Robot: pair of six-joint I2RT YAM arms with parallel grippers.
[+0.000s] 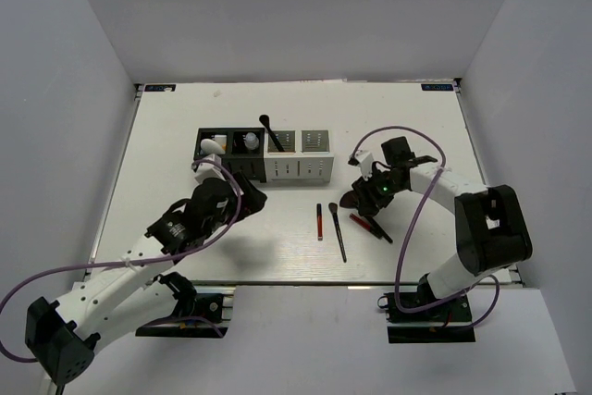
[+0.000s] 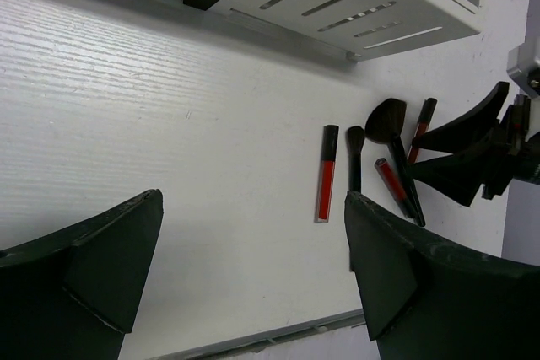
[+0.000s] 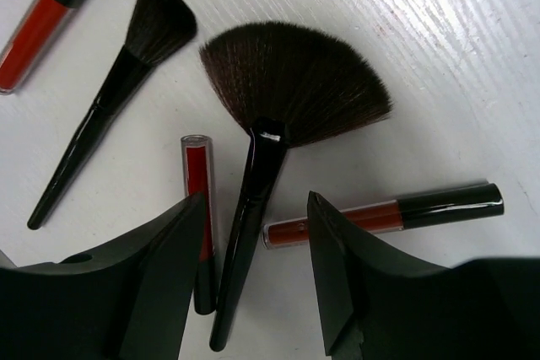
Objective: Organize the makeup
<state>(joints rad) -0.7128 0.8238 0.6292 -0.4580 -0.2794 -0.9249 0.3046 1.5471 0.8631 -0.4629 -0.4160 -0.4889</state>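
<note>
My fingers pass above the red sticks beside the brush handle in the right wrist view. It isn't time to close yet: my right gripper needs to go about 2 cm outward and about 1 cm down first, then close.
Makeup lies loose on the white table. In the right wrist view a black fan brush [image 3: 295, 82] has its handle between the fingers of my open right gripper [image 3: 256, 200], which does not touch it. A red stick [image 3: 198, 183] lies left of the handle and another red stick [image 3: 388, 212] to its right. A round black brush [image 3: 156, 31] and a third red stick [image 3: 34, 31] lie farther left. My left gripper [image 2: 253, 200] is wide open and empty over bare table, left of the red stick [image 2: 327, 174].
A black slotted box [image 1: 227, 153] and a white slotted box [image 1: 298, 166] stand side by side at the back. A white oval [image 1: 213, 145], a small bottle [image 1: 251, 141] and an upright black brush [image 1: 271, 133] sit in them. The table's front edge [image 1: 305, 282] is close.
</note>
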